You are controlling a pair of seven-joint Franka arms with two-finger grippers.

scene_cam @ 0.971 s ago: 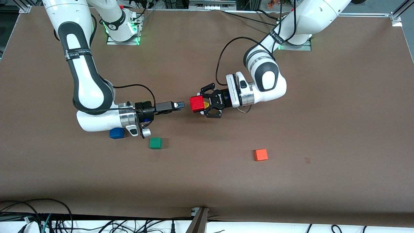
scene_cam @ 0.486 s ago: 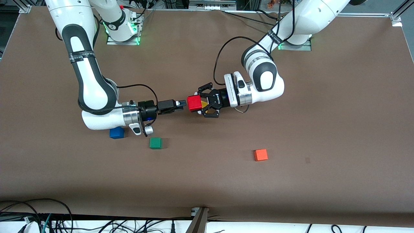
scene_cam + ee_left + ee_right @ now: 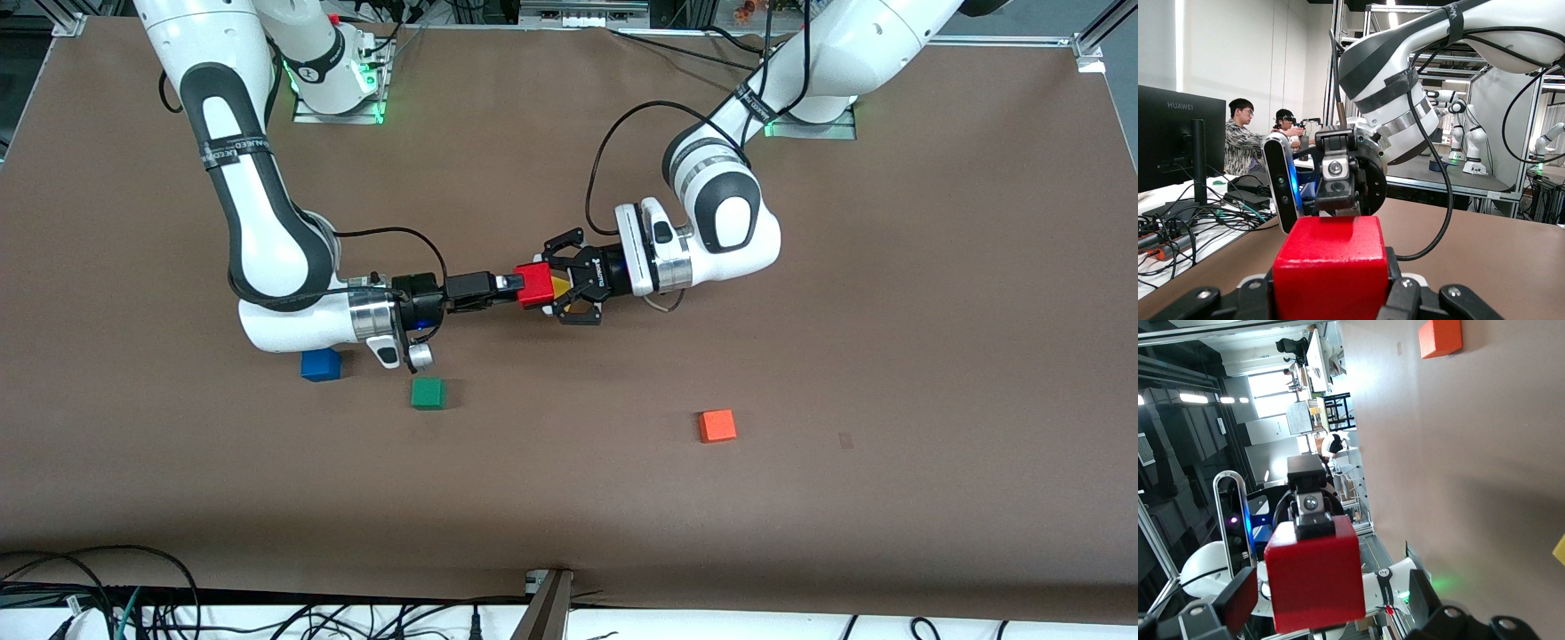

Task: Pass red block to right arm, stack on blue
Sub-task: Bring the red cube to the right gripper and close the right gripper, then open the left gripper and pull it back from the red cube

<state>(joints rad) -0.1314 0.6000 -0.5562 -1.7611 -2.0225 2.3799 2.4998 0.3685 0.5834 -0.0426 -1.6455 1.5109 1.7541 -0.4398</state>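
Note:
I will next use my right gripper to grab the exposed sides of the red block (image 3: pixel 534 284), so that I can stack it on the blue cube (image 3: pixel 320 364).
The red block (image 3: pixel 534 284) hangs above the middle of the table. My left gripper (image 3: pixel 544 288), the claw-like one, is shut on it, and its linked fingers (image 3: pixel 1405 297) clamp the block's (image 3: pixel 1328 267) sides. My right gripper (image 3: pixel 514 284), with the same claw-like linked fingers, has come up to the block from the right arm's end. It is open. Its fingers (image 3: pixel 1238 600) stand on either side of the block (image 3: pixel 1313 573) with small gaps. The blue cube (image 3: pixel 320 364) sits on the table beside the right arm's wrist, nearer to the front camera.
A green cube (image 3: pixel 428 393) lies near the blue one, toward the table's middle. An orange-red cube (image 3: pixel 717 426) lies toward the left arm's end and also shows in the right wrist view (image 3: pixel 1439 337). The brown table (image 3: pixel 889 311) is bare elsewhere, except for a yellow cube under my left gripper.
My right gripper has moved toward the left gripper. The gap has closed and its fingers now straddle the red block. The left gripper shifted slightly toward it, still holding the block.

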